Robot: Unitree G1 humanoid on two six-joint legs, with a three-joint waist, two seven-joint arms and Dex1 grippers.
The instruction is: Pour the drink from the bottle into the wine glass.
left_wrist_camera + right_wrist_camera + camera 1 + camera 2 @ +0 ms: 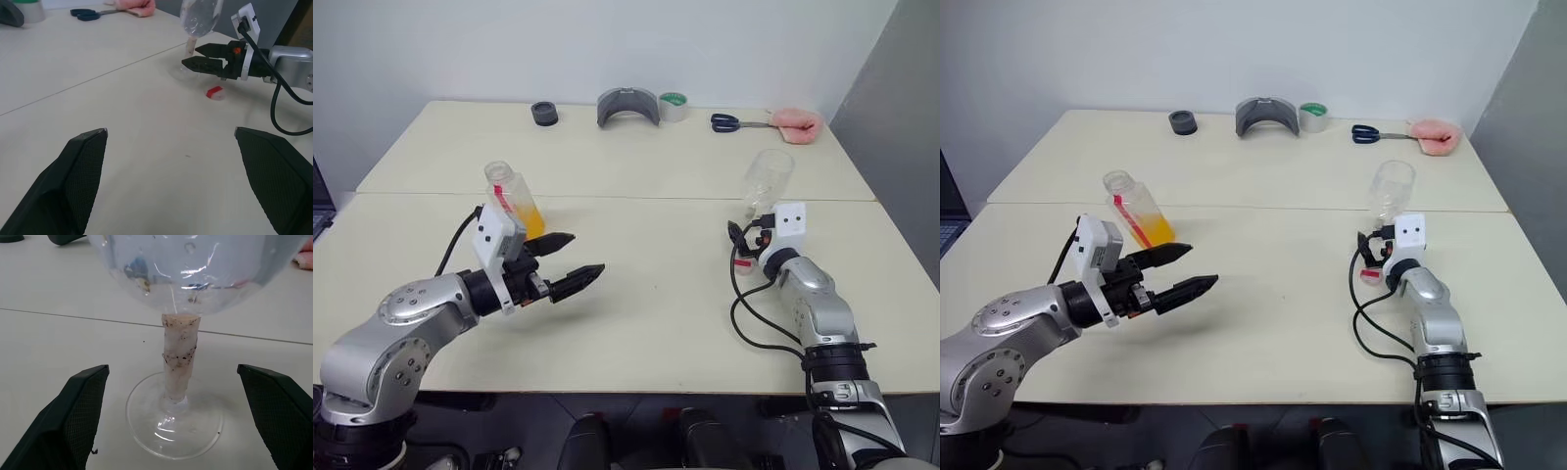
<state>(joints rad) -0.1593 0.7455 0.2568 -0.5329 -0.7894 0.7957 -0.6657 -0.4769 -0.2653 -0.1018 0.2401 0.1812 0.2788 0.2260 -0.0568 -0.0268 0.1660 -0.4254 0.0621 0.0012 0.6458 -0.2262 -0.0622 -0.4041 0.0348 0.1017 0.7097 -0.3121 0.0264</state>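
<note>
The bottle's opening stands open with orange drink (530, 223) inside, so my left gripper should next take hold of the bottle around its body (520, 207) to pour.
The bottle (516, 201) stands uncapped on the left of the table, with the orange drink (530, 223) in its lower part. My left gripper (587, 253) hovers open just in front of it and to its right, holding nothing; its fingers (83, 161) spread wide in the left wrist view. The empty wine glass (770, 176) stands on the right. My right gripper (172, 367) is open and level at the glass's stem (180, 357), one finger on each side, not touching it. The left wrist view also catches my right gripper (190, 55) at the glass's foot.
A small red-and-white cap (215, 92) lies on the table beside my right gripper. Along the far edge sit a black ring (544, 114), a grey curved piece (627, 105), a tape roll (674, 106), scissors (726, 122) and a pink cloth (796, 122). A seam (626, 197) joins two tables.
</note>
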